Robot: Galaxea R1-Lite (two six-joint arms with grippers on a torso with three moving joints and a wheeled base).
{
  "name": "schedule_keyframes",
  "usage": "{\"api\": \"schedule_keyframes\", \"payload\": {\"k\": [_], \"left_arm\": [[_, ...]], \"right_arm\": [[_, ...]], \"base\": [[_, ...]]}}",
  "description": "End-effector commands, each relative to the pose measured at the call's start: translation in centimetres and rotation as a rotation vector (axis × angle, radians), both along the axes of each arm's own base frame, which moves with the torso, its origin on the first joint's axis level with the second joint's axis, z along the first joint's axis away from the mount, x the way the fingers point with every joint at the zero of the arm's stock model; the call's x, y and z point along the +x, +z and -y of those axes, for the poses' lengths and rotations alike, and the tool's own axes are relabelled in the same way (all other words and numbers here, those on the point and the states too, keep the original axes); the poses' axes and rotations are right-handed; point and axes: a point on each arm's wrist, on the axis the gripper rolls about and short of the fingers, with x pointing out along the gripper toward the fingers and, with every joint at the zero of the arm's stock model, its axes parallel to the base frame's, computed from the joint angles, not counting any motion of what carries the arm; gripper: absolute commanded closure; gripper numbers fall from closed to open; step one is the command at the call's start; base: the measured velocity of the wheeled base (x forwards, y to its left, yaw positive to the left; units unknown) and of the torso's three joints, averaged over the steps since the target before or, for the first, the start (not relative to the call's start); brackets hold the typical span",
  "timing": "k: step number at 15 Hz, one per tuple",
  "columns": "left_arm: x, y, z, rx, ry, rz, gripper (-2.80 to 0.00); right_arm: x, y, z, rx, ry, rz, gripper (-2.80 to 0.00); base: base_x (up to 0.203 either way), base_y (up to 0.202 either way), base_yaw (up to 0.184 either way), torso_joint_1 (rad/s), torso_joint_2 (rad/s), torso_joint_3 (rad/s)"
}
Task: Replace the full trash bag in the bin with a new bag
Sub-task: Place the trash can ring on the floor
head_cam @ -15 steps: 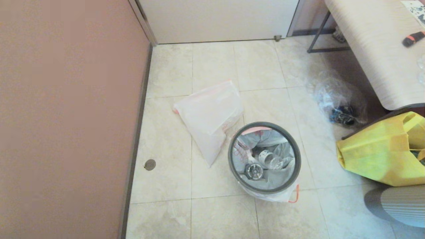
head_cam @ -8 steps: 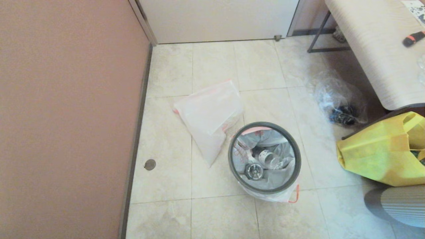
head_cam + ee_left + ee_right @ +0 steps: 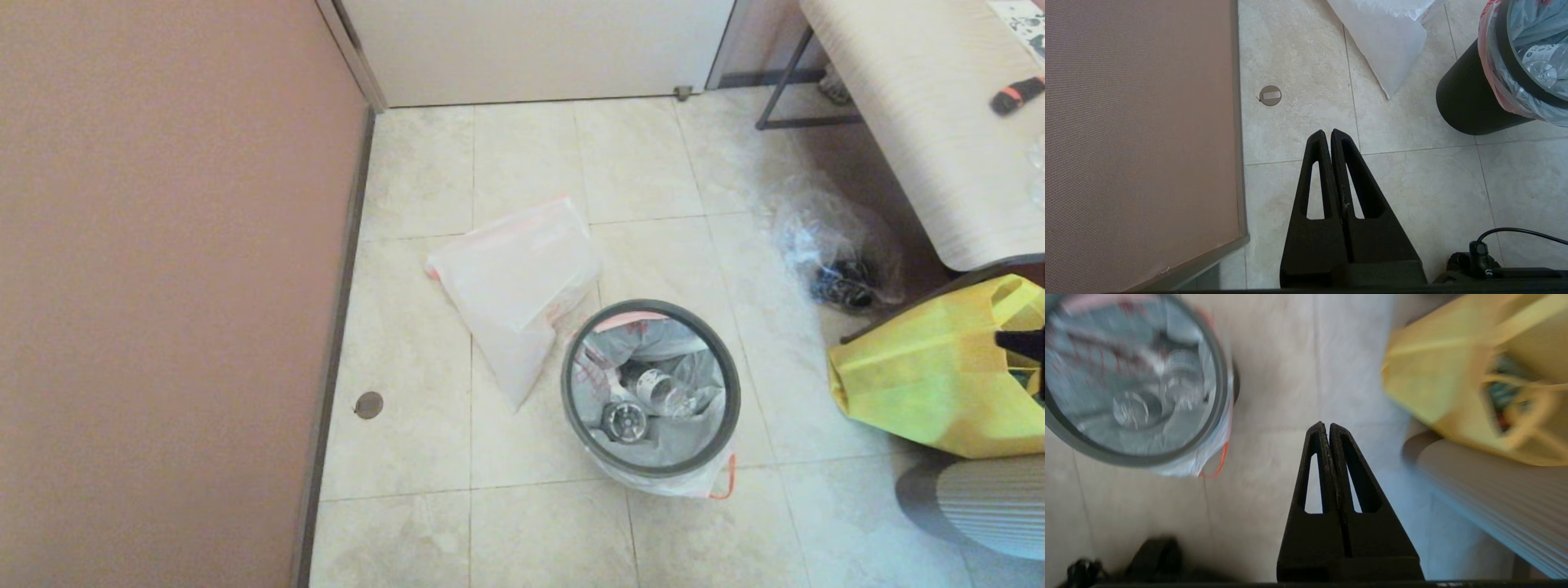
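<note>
The full trash bag needs to be freed. My right gripper will grab the rim ring (image 3: 566,384) by its grey band (image 3: 732,412) next.
The bin (image 3: 729,384) stands on the tile floor, a black bucket (image 3: 1466,106) with a dark grey rim ring (image 3: 566,384). The full trash bag (image 3: 653,347) lines it, bottles showing inside, and its orange drawstring (image 3: 723,483) hangs over the near side. The new bag (image 3: 514,286) lies flat on the floor, just beyond and left of the bin. My right gripper (image 3: 1326,424) is shut and empty, above the floor between bin and yellow tote; its tip (image 3: 1012,341) shows at the right edge. My left gripper (image 3: 1327,131) is shut and empty, near the wall, left of the bin.
A pink wall (image 3: 163,286) runs along the left. A yellow fabric tote (image 3: 922,376) sits right of the bin, with a grey ribbed object (image 3: 980,506) nearer. A clear bag with dark items (image 3: 833,253) lies under a pale bench (image 3: 922,122). A floor drain (image 3: 369,404) sits near the wall.
My right gripper's black tip has come into the head view at the right edge, over the yellow tote. Bin and bags have not moved.
</note>
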Motion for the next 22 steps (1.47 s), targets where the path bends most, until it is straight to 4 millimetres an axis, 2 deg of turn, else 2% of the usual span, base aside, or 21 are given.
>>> {"api": "schedule_keyframes", "payload": {"k": [1, 7, 10, 12, 15, 16, 17, 22], "left_arm": [[0.0, 0.0, 0.0, 0.000, 0.001, -0.001, 0.00], [0.0, 0.0, 0.0, 0.000, 0.000, -0.001, 0.00], [0.0, 0.0, 0.0, 0.000, 0.000, -0.001, 0.00], [0.0, 0.0, 0.0, 0.000, 0.001, -0.001, 0.00], [0.0, 0.0, 0.0, 0.000, 0.002, -0.001, 0.00], [0.0, 0.0, 0.0, 0.000, 0.002, -0.001, 0.00], [0.0, 0.0, 0.0, 0.000, 0.001, -0.001, 0.00], [0.0, 0.0, 0.0, 0.000, 0.001, -0.001, 0.00]], "right_arm": [[4.0, -2.4, -0.7, -0.002, 0.017, -0.137, 0.00], [11.3, -8.2, -3.4, 0.089, -0.001, -0.352, 0.00], [14.3, -9.2, -5.9, 0.234, -0.041, -0.361, 0.00], [15.1, -9.6, -7.5, 0.291, -0.014, -0.377, 0.00], [15.8, -12.3, -8.2, 0.269, -0.025, -0.454, 0.00], [15.9, -12.9, -8.2, 0.274, -0.032, -0.463, -1.93], [16.3, -13.4, -8.3, 0.284, -0.034, -0.452, -2.80], [17.0, -14.9, -8.4, 0.297, -0.040, -0.435, -2.80]], "base": [[0.000, 0.000, 0.000, 0.000, 0.00, 0.000], [0.000, 0.000, 0.000, 0.000, 0.00, 0.000], [0.000, 0.000, 0.000, 0.000, 0.00, 0.000], [0.000, 0.000, 0.000, 0.000, 0.00, 0.000], [0.000, 0.000, 0.000, 0.000, 0.00, 0.000], [0.000, 0.000, 0.000, 0.000, 0.00, 0.000], [0.000, 0.000, 0.000, 0.000, 0.00, 0.000], [0.000, 0.000, 0.000, 0.000, 0.00, 0.000]]}}
